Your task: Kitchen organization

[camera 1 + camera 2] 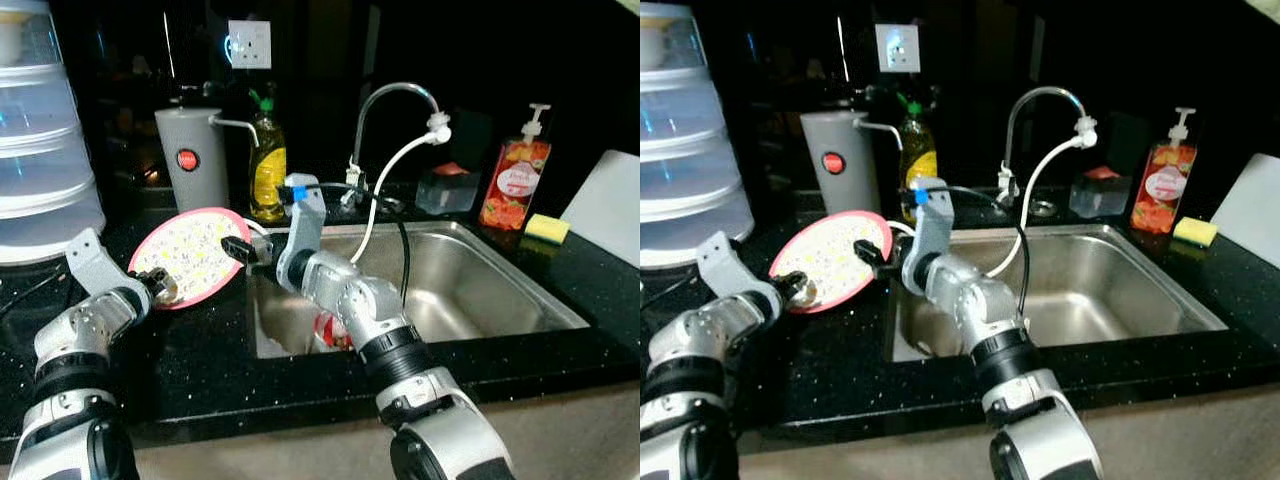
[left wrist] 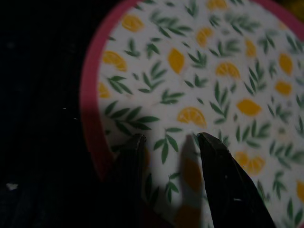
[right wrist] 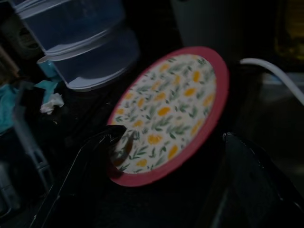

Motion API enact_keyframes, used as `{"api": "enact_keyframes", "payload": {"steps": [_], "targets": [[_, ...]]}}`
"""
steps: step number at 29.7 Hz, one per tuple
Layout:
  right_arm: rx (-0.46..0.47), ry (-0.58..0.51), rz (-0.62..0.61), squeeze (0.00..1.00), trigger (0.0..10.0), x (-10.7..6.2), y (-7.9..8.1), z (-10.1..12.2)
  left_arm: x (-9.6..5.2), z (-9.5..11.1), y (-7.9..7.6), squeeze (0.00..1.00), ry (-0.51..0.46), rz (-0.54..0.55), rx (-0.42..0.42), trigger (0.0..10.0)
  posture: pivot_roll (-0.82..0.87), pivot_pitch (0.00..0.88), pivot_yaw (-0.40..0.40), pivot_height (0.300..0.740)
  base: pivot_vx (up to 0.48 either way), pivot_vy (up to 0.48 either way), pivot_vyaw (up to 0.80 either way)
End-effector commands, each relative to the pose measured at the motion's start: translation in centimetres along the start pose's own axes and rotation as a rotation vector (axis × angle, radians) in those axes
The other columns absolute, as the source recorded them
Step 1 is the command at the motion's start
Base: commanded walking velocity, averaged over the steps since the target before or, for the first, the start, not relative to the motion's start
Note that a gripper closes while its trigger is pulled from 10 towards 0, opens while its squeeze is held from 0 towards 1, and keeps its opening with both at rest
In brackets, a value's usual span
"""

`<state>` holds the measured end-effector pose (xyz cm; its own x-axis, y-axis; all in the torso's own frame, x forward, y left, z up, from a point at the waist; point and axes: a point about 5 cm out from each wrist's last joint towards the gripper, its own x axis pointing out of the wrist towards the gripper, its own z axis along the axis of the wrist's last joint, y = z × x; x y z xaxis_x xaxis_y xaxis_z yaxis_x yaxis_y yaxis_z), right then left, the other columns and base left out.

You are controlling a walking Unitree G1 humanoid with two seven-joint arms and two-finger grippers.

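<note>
I will grab the plate with my left gripper next by its thin pink rim [image 1: 137, 264] [image 2: 96, 154], because the plate's printed side is far wider than my fingers.
A round plate [image 1: 195, 250] with a pink rim and a lemon-and-leaf print lies tilted on the black counter [image 1: 200, 350], just left of the sink. My left gripper [image 1: 163, 290] is at the plate's near-left rim. It is open, and both its fingers [image 2: 130, 161] hover over the printed face. My right gripper [image 1: 243, 249] reaches across from the sink side to the plate's right edge. Its jaws are spread wide with nothing between them. In the right wrist view the plate [image 3: 171, 109] lies ahead between those fingers [image 3: 95, 156].
The steel sink [image 1: 520, 300] holds a small red item [image 1: 328, 330] and a faucet [image 1: 395, 95] with a white hose stands behind it. A grey canister [image 1: 192, 160], yellow soap bottle [image 1: 267, 165], red dispenser [image 1: 515, 180] and sponge [image 1: 547, 228] line the back. Stacked clear containers [image 1: 45, 150] stand at left.
</note>
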<state>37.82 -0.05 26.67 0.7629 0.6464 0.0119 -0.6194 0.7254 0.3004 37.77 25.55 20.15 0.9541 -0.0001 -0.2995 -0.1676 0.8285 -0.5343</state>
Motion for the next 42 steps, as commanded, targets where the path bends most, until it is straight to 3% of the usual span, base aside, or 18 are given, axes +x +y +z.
{"api": "enact_keyframes", "payload": {"steps": [1, 5, 7, 9, 10, 12, 13, 15, 19, 26, 29, 30, 31, 33, 37, 38, 39, 42], "targets": [[0.011, 0.008, -0.030, 0.00, 10.0, -0.2, -0.8, -0.2, 0.1, -1.7, 0.9, 0.00, 0.081, 0.033, 0.031, 10.0, 0.00, 0.026, -0.049, 0.740, 0.000, 0.000, 0.00], [-0.196, -0.150, -0.251, 0.00, 10.0, -2.4, -5.1, 2.1, -0.5, 0.5, -0.1, 0.00, -0.052, -0.021, 0.202, 10.0, 0.00, 0.032, -0.049, 0.740, 0.000, 0.000, 0.00], [-0.219, -0.184, -0.301, 0.00, 10.0, -3.1, -6.0, 2.6, -0.8, 1.2, -0.5, 0.00, -0.107, -0.038, 0.237, 10.0, 0.00, 0.033, -0.047, 0.740, 0.000, 0.000, 0.00], [-0.255, -0.265, -0.404, 0.00, 10.0, -4.6, -7.8, 3.8, -1.6, 2.8, -1.8, 0.00, -0.245, -0.094, 0.304, 10.0, 0.00, 0.036, -0.046, 0.740, 0.000, 0.000, 0.00], [-0.255, -0.265, -0.404, 0.00, 10.0, -4.6, -7.8, 3.8, -1.6, 2.8, -1.8, 0.00, -0.245, -0.094, 0.304, 10.0, 0.00, 0.036, -0.046, 0.740, 0.000, 0.000, 0.00], [-0.302, -0.320, -0.506, 0.00, 10.0, -6.4, -9.5, 4.8, -2.8, 4.4, -3.4, 0.00, -0.377, -0.169, 0.353, 10.0, 0.00, 0.040, -0.043, 0.740, 0.000, 0.000, 0.00], [-0.302, -0.320, -0.506, 0.00, 10.0, -6.4, -9.5, 4.8, -2.8, 4.4, -3.4, 0.00, -0.377, -0.169, 0.353, 10.0, 0.00, 0.040, -0.043, 0.740, 0.000, 0.000, 0.00], [-0.363, -0.350, -0.644, 0.00, 10.0, -9.2, -12.0, 5.6, -4.4, 6.0, -5.2, 0.00, -0.496, -0.242, 0.418, 10.0, 0.00, 0.048, -0.038, 0.740, 0.000, 0.000, 0.00], [-0.384, -0.344, -0.683, 0.00, 10.0, -10.1, -12.8, 5.6, -5.0, 6.5, -5.6, 0.00, -0.530, -0.260, 0.420, 10.0, 0.00, 0.052, -0.034, 0.740, 0.000, 0.000, 0.00], [-0.374, -0.334, -0.801, 0.00, 10.0, -13.1, -15.2, 4.3, -6.0, 6.7, -4.6, 0.00, -0.570, -0.149, 0.422, 10.0, 0.00, 0.069, -0.016, 0.740, 0.000, 0.000, 0.00], [-0.373, -0.330, -0.826, 0.00, 10.0, -13.9, -15.6, 3.9, -6.2, 6.6, -4.1, 0.00, -0.555, -0.124, 0.335, 10.0, 0.00, 0.074, -0.009, 0.740, 0.000, 0.000, 0.00], [-0.377, -0.324, -0.835, 0.00, 10.0, -14.2, -15.6, 3.6, -6.3, 6.6, -3.6, 0.00, -0.549, -0.103, 0.253, 10.0, 0.00, 0.078, -0.003, 0.740, 0.000, 0.000, 0.00], [-0.377, -0.324, -0.835, 0.00, 10.0, -14.2, -15.6, 3.6, -6.3, 6.6, -3.6, 0.00, -0.549, -0.103, 0.253, 10.0, 0.00, 0.078, -0.003, 0.740, 0.000, 0.000, 0.00], [-0.381, -0.311, -0.843, 0.00, 10.0, -14.5, -15.7, 3.1, -6.4, 6.6, -3.0, 0.00, -0.536, -0.078, 0.087, 10.0, 0.00, 0.079, 0.000, 0.740, 0.000, 0.000, 0.00], [-0.387, -0.293, -0.852, 0.00, 10.0, -14.8, -15.9, 2.6, -6.6, 6.5, -2.9, 0.00, -0.529, -0.085, -0.022, 10.0, 0.00, 0.079, 0.003, 0.740, 0.000, 0.000, 0.00], [-0.384, -0.278, -0.859, 0.00, 10.0, -15.0, -16.0, 2.1, -6.5, 6.2, -3.0, 0.00, -0.509, -0.100, -0.105, 10.0, 0.01, 0.075, 0.009, 0.740, 0.000, 0.000, 0.00], [-0.384, -0.278, -0.859, 0.00, 10.0, -15.0, -16.0, 2.1, -6.5, 6.2, -3.0, 0.00, -0.509, -0.100, -0.105, 10.0, 0.01, 0.075, 0.009, 0.740, 0.000, 0.000, 0.00], [-0.370, -0.251, -0.868, 0.00, 10.0, -15.2, -15.9, 0.7, -6.0, 4.6, -2.8, 0.00, -0.427, -0.066, -0.245, 10.0, 0.01, 0.067, 0.029, 0.740, 0.000, 0.000, 0.00]]}}
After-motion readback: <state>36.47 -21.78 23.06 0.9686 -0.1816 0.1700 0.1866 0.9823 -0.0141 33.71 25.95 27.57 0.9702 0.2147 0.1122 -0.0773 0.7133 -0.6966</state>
